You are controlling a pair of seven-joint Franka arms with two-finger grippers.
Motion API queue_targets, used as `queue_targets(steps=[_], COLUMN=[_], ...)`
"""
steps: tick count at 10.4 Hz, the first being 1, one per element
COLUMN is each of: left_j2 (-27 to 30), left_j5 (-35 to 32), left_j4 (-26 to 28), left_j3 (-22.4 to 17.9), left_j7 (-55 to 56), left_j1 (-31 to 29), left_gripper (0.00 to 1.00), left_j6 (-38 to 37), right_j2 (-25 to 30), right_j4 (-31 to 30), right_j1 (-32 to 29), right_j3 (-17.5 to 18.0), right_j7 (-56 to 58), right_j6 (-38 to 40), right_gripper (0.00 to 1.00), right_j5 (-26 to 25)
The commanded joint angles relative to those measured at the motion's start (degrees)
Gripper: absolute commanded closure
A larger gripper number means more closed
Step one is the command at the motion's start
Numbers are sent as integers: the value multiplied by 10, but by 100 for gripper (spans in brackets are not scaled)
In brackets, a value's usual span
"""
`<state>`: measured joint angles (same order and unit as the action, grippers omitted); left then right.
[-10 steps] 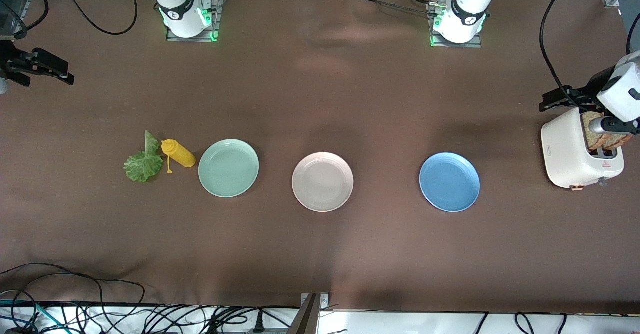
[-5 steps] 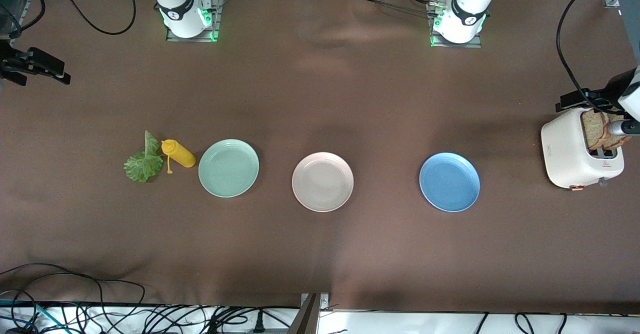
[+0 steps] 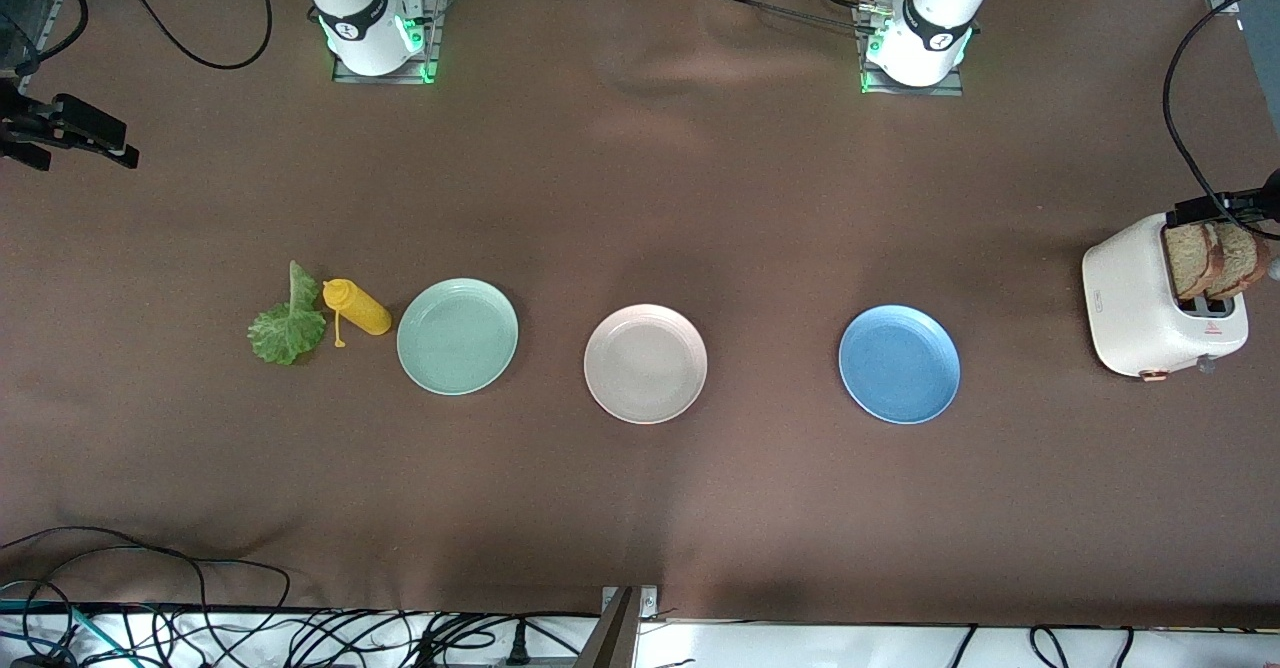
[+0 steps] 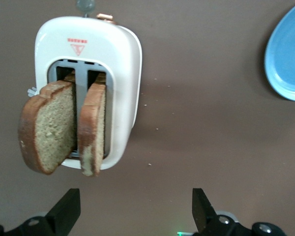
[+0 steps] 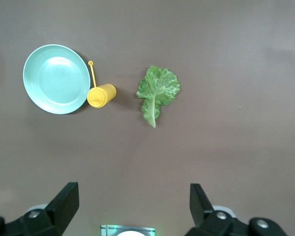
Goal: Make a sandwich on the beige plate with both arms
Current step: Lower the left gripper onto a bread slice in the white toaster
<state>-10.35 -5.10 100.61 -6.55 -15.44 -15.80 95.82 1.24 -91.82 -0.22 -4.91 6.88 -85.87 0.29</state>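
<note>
My left gripper grabs the bread slice by its crust edge (image 3: 1214,258) next, to start the sandwich on the beige plate (image 3: 645,363).
The beige plate (image 3: 645,363) sits bare at the table's middle. Two brown bread slices (image 3: 1212,258) stand up out of a white toaster (image 3: 1140,308) at the left arm's end of the table; the left wrist view shows one slice (image 4: 46,128) beside the other (image 4: 92,130). A green lettuce leaf (image 3: 287,326) (image 5: 158,91) lies flat toward the right arm's end. My left gripper (image 3: 1205,210) (image 4: 136,211) hangs open in the air beside the toaster, holding nothing. My right gripper (image 3: 110,140) (image 5: 132,209) waits open, up over the right arm's end of the table.
A yellow squeeze bottle (image 3: 358,306) (image 5: 101,95) lies between the lettuce and a mint-green plate (image 3: 458,336) (image 5: 56,78). A blue plate (image 3: 899,364) (image 4: 287,59) sits between the beige plate and the toaster. Cables lie along the front edge.
The left arm has drawn back off the toaster toward the table's end, uncovering both bread slices. The right gripper has shifted slightly outward. Both grippers stayed open.
</note>
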Motion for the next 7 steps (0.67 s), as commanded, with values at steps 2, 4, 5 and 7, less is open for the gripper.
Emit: queue_targets(steps=[2,4,5,7], left_j2=[-35,-50,-55,-68], left_j5=[-20,-22,-35,-35], left_j4=[-5,-6,-6,-9], left_j3=[7,7,7,7], left_j7=[-14,-17,-39,-61], left_j1=[-12,-19,-27,-40], left_gripper=[0,0,0,0], left_j6=[24,32,46,56], right_j2=[-3,-3,-4,-4], right_j4=[13,14,14,14], right_j1=[-2,-2,-2,-2], right_j3=[-4,-4,-4,-4], right_j7=[4,4,4,4], right_j6=[15,13,11,9], right_gripper=[0,0,0,0], right_j5=[6,6,5,4])
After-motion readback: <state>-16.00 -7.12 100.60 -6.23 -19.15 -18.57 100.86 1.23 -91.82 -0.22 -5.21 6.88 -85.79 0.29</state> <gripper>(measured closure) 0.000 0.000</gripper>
